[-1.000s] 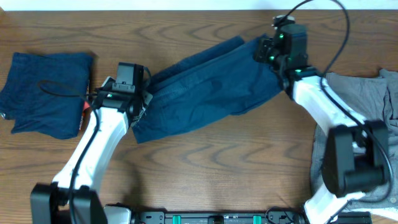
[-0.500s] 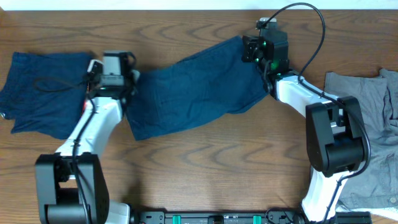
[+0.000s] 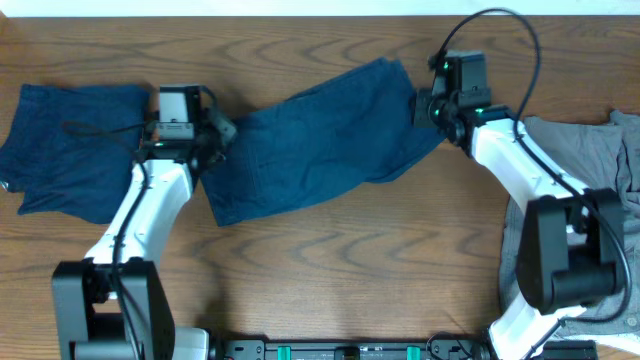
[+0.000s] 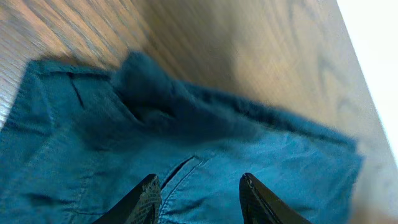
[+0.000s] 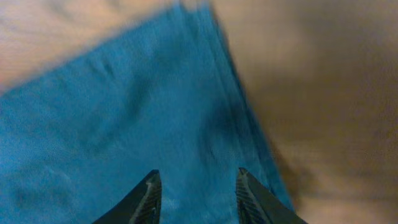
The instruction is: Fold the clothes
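Observation:
My left gripper should next grip the dark blue garment by its end nearest the folded garment to fold it, and that end should then fold over toward its opposite end.
A dark blue garment [image 3: 320,145] lies spread out on the wooden table, running from lower left to upper right. My left gripper [image 3: 216,138] is open over the garment's left end. In the left wrist view the fingers [image 4: 199,190] straddle a seam of the blue cloth [image 4: 186,143]. My right gripper [image 3: 426,106] is open at the garment's right end. In the right wrist view the fingers [image 5: 197,183] hover over flat blue cloth [image 5: 124,118] close to its right edge. Neither gripper holds anything.
A folded dark blue garment [image 3: 70,148] lies at the far left, with a small red tag [image 3: 135,172] at its right edge. A grey garment [image 3: 590,190] lies crumpled at the far right. Bare wooden table [image 3: 350,260] lies in front of the garment.
The garment has stayed about where it was and now lies flat. My right gripper has moved back to the right and slightly toward me. My left gripper has also moved.

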Robot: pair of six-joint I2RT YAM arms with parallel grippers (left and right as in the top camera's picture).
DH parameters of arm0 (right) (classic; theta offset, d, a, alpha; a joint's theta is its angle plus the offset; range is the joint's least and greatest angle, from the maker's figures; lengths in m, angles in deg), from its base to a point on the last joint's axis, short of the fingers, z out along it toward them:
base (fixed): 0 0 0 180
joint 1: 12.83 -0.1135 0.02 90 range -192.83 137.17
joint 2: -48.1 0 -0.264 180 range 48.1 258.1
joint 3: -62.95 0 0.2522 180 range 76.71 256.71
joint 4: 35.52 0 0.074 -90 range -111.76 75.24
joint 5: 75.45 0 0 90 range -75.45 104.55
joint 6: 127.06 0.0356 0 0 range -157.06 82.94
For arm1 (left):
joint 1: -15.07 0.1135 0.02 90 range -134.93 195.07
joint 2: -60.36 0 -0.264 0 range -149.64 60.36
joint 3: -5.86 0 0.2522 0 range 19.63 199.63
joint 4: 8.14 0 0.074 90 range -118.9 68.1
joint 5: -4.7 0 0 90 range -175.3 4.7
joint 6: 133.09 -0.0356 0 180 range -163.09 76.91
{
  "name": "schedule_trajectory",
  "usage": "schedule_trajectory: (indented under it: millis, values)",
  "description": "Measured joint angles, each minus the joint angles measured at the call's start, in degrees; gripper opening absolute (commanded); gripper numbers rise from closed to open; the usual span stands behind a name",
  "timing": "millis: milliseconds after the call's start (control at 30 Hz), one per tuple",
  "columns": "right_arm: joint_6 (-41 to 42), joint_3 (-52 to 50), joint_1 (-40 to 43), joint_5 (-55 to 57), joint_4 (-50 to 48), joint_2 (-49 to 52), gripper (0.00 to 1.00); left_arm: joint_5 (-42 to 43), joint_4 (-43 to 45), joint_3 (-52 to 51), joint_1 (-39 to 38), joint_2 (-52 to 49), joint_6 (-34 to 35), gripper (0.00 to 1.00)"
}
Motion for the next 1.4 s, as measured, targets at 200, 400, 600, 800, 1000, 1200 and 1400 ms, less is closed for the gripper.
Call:
schedule_trajectory:
  millis: [200,400,600,800,1000,1200,1400]
  values:
    - [-0.63,-0.02,0.02,0.20,3.52,6.29,0.27,-4.63,-0.13,0.00,-1.97,-5.95,-2.40,0.44]
    - [-0.20,0.79,0.07,4.46,9.70,7.19,0.21,-6.16,-2.67,0.00,-1.38,-10.54,-2.84,0.44]
    - [7.58,1.97,0.20,13.73,21.73,6.45,0.10,-5.01,-5.42,0.04,-1.38,-10.60,-5.09,0.49]
    - [12.39,2.03,1.27,18.14,27.71,6.19,0.07,-0.76,-13.90,0.31,-1.22,-10.56,-11.23,0.55]
    - [13.70,0.59,3.30,20.13,29.46,4.55,0.11,4.39,-20.55,0.31,0.55,-4.79,-19.56,0.99]
    - [12.17,0.00,3.80,21.14,29.07,-4.31,0.41,5.40,-22.01,0.85,2.84,4.83,-21.68,0.98]
    - [9.92,0.00,3.80,21.59,28.81,-13.77,0.42,5.60,-22.03,0.98,2.82,2.19,-21.73,0.98]
